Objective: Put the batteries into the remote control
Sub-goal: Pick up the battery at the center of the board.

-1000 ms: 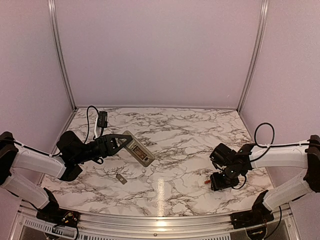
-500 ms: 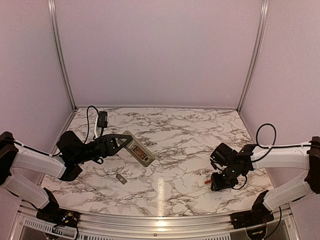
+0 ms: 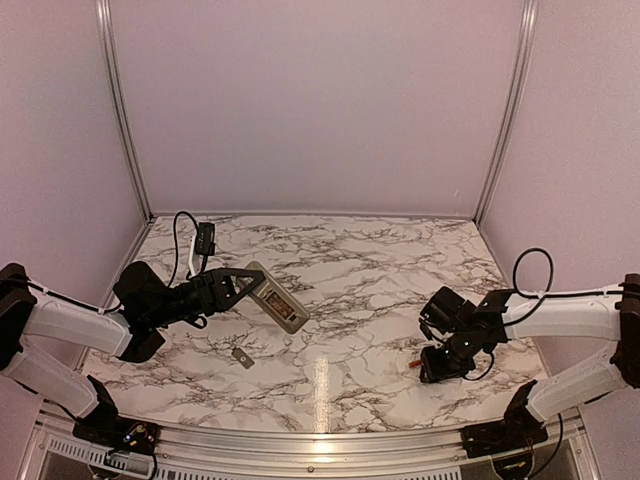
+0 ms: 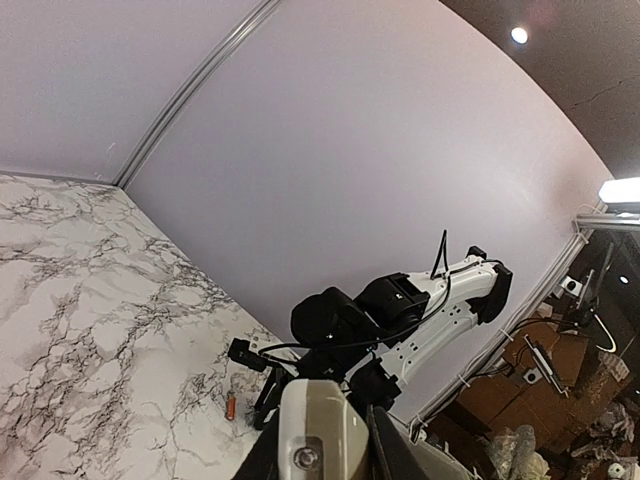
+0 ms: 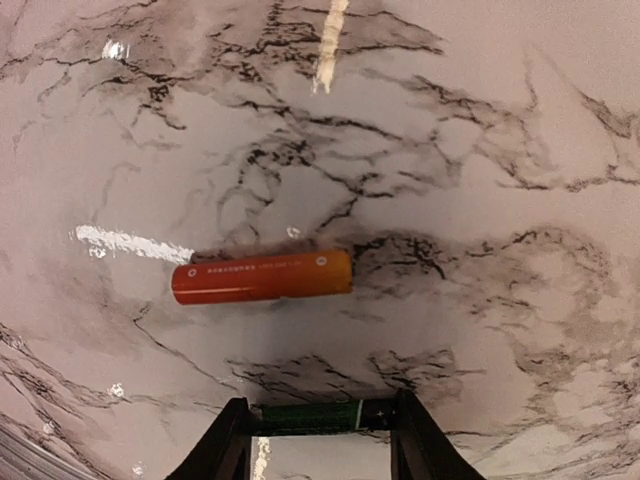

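My right gripper has its fingers closed against both ends of the dark green battery (image 5: 325, 416), so the battery would come up off the marble if I lifted now.
My left gripper (image 3: 243, 281) is shut on the near end of the remote control (image 3: 279, 298) and holds it tilted above the table, grey-beige back showing. In the left wrist view the remote (image 4: 322, 425) fills the gap between my fingers. My right gripper (image 3: 432, 368) is low over the table at the right. In the right wrist view its fingers (image 5: 226, 440) sit against both ends of the dark green battery (image 5: 325, 416). The orange-red battery (image 5: 262, 277) lies loose on the marble just beyond it, and shows in the top view (image 3: 413, 365) and left wrist view (image 4: 230, 406).
A small flat grey cover piece (image 3: 242, 356) lies on the marble table (image 3: 350, 270) near the front left, below the held remote. Purple walls close the table at the back and both sides.
My right gripper has shifted slightly near the orange-red battery. The left arm and the remote have not moved.
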{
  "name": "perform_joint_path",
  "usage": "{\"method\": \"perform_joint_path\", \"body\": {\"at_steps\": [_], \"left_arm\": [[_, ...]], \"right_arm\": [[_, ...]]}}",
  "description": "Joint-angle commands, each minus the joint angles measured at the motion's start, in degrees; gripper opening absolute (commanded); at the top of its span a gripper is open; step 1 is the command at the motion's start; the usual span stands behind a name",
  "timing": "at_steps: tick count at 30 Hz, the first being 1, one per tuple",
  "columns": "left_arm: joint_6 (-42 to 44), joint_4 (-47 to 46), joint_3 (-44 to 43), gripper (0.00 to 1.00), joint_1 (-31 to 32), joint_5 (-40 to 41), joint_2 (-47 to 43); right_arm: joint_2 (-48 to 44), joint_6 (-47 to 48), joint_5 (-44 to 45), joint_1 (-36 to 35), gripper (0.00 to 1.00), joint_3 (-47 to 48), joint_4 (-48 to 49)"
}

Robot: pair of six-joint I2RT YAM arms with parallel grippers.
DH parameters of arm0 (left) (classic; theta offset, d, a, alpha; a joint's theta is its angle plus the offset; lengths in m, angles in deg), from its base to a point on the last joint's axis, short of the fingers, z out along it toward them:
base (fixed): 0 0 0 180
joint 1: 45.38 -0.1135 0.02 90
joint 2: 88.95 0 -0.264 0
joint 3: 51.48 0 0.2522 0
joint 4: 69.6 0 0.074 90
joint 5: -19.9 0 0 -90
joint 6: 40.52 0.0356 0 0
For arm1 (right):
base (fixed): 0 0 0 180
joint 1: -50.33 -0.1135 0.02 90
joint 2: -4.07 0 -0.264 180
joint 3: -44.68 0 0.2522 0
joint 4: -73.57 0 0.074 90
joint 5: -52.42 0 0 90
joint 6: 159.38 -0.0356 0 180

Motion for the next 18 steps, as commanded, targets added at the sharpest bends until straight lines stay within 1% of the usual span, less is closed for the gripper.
{"method": "perform_joint_path", "body": {"at_steps": [1,6,9,18], "left_arm": [[0.9,0.2,-1.9,0.00,-0.3,0.1,-1.2],[1.2,0.1,-1.4,0.00,-0.3,0.5,-1.1],[0.9,0.0,-1.0,0.00,-0.7,1.1,-1.5],[1.3,4.3,1.0,0.00,-2.7,4.5,-5.8]], "right_arm": [[0.4,-3.0,0.1,-3.7,0.36,3.6,-3.3],[1.2,-4.4,4.3,-6.8,0.36,13.0,-8.5],[3.7,-2.5,5.5,-6.9,0.35,17.7,-7.5],[22.8,4.2,3.8,-8.7,0.35,31.2,1.9]]}}
